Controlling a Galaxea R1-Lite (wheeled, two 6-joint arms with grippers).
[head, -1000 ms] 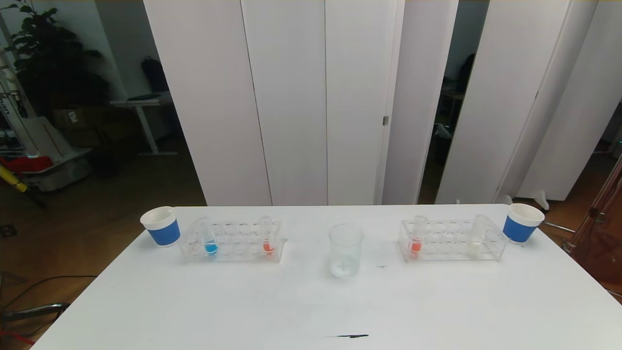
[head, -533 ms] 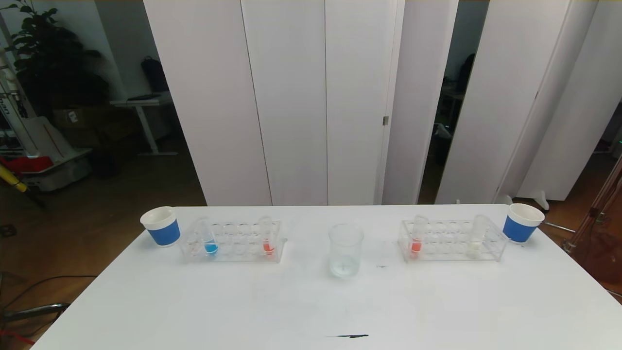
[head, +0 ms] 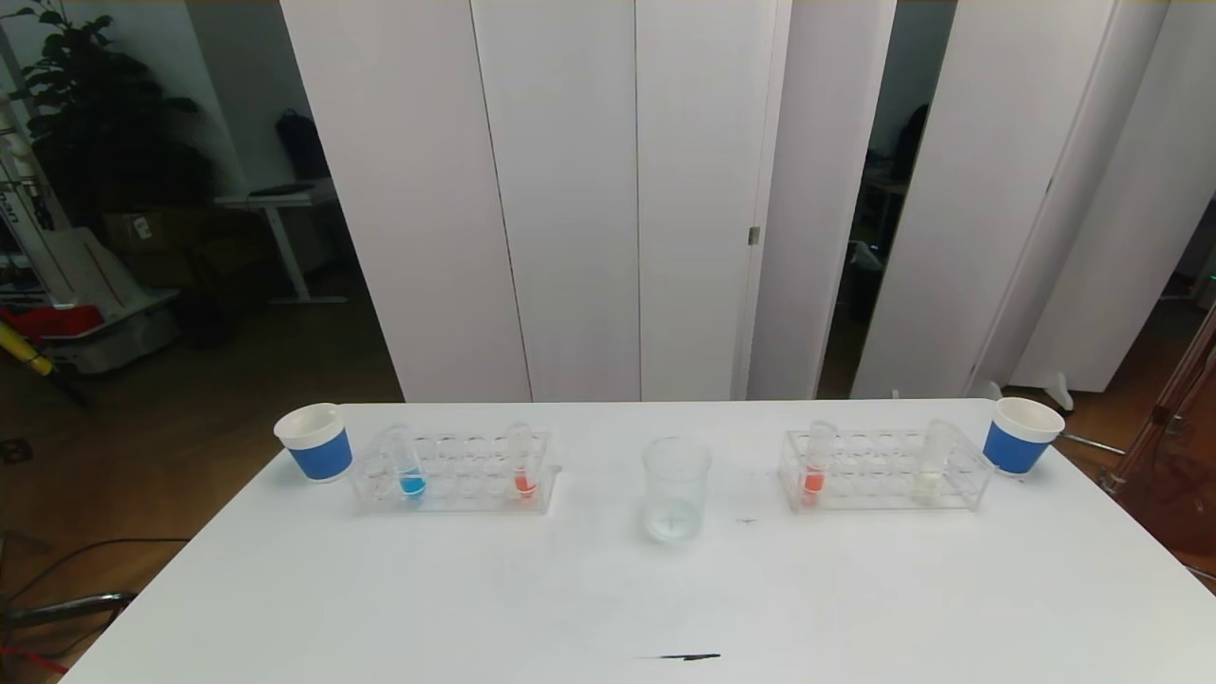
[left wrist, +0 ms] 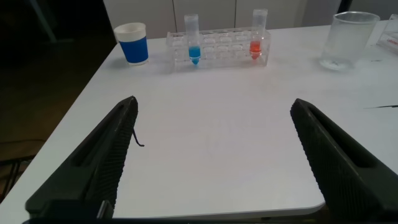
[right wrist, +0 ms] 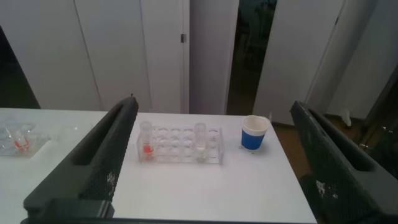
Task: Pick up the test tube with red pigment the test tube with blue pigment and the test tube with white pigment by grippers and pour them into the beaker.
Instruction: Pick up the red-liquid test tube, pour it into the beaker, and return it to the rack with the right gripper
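Note:
The clear rack surrounds the lower part of the red-pigment tube, so the robot's right gripper will next grab the tube by its upper end below the tube's rim point(head: 821, 438) point(right wrist: 146, 129).
The beaker point(head: 675, 487) stands clear and upright at the table's middle. A left clear rack point(head: 454, 473) holds the test tube with blue pigment point(head: 409, 463) and a red-pigment tube point(head: 522, 462). A right clear rack point(head: 883, 469) holds another red-pigment tube point(head: 815, 463) and the test tube with white pigment point(head: 931, 464). Neither gripper shows in the head view. My left gripper point(left wrist: 212, 155) is open and empty over the table's near left part, short of the blue tube point(left wrist: 193, 40). My right gripper point(right wrist: 211, 158) is open and empty, short of the white tube point(right wrist: 200, 142).
A blue-banded paper cup point(head: 314, 442) stands left of the left rack, another point(head: 1019, 434) right of the right rack. A dark mark point(head: 682, 656) lies near the table's front edge. White partition panels stand behind the table.

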